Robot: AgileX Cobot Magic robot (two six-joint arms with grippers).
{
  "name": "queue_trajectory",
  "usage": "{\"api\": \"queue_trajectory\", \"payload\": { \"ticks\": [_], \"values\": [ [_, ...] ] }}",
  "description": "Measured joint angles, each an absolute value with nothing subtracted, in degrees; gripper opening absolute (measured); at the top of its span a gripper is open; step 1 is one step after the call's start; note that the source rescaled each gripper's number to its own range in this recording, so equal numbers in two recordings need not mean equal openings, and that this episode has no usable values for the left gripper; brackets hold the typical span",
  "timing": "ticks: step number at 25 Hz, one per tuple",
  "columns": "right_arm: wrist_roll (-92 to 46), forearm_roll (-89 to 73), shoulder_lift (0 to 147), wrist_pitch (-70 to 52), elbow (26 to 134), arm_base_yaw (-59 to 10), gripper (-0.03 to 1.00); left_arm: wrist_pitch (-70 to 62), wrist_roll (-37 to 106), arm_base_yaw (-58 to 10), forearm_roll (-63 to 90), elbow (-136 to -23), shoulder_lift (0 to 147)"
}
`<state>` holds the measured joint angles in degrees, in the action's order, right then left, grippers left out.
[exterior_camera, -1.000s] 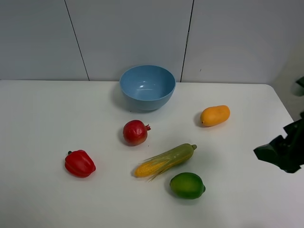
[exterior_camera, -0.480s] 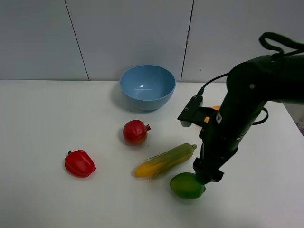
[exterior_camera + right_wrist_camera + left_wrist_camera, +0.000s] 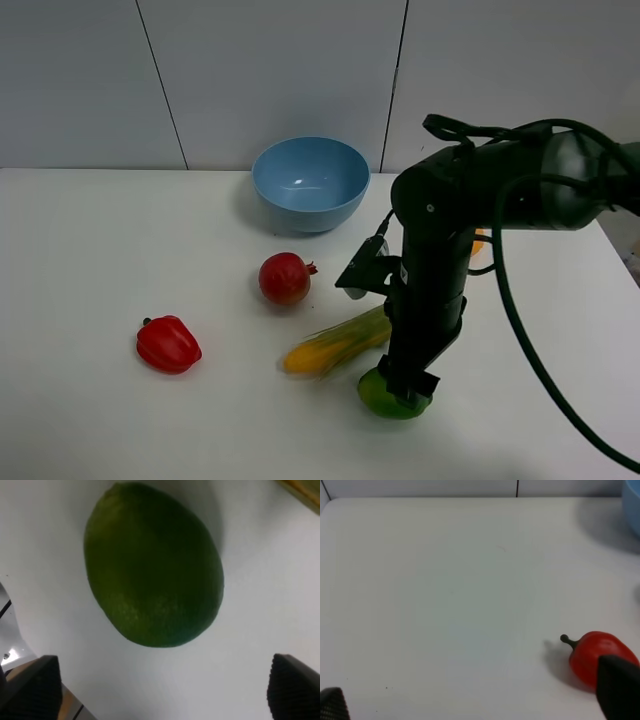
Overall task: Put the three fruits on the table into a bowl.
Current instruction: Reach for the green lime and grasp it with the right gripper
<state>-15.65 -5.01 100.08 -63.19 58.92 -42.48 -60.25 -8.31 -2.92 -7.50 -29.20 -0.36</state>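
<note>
I need to put the green lime into the light-blue bowl (image 3: 310, 183), so next my right gripper needs to grab this fruit by its rounded middle (image 3: 393, 396).
The green lime (image 3: 384, 399) lies near the table's front edge, and my right gripper (image 3: 406, 384) hangs straight down over it. In the right wrist view the lime (image 3: 152, 565) fills the upper middle of the frame, with the gripper (image 3: 162, 687) open and its dark fingertips (image 3: 31, 686) wide apart, touching nothing. The red pomegranate (image 3: 285, 278) sits mid-table. Only a sliver of the orange mango (image 3: 479, 243) shows behind the right arm. The light-blue bowl (image 3: 310, 183) stands empty at the back. My left gripper (image 3: 475, 700) is open over bare table (image 3: 445, 590).
A corn cob (image 3: 330, 345) with a green husk lies just left of the lime, close to the right arm. A red bell pepper (image 3: 168, 344) sits at the front left and also shows near my left gripper's finger (image 3: 619, 687). The bowl's edge (image 3: 635, 505) is visible too.
My right arm has swung in from the right edge and come down over the lime, hiding most of the mango. The fruits and bowl have not moved.
</note>
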Motion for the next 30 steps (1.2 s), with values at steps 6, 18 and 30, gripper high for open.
{"api": "queue_trajectory", "payload": {
  "ticks": [6,18,30],
  "values": [
    [-15.57,-4.25,101.44,-63.08,59.11,-42.58,0.54,-60.25,-8.31,-2.92,-7.5,-29.2,-0.36],
    [-18.13,-5.49,105.27,-57.78,59.11,-42.65,0.54,-60.25,-8.31,-2.92,-7.5,-29.2,-0.36],
    [-18.52,-7.76,110.93,-56.5,59.11,-42.76,0.54,-60.25,-8.31,-2.92,-7.5,-29.2,-0.36]
  ]
}}
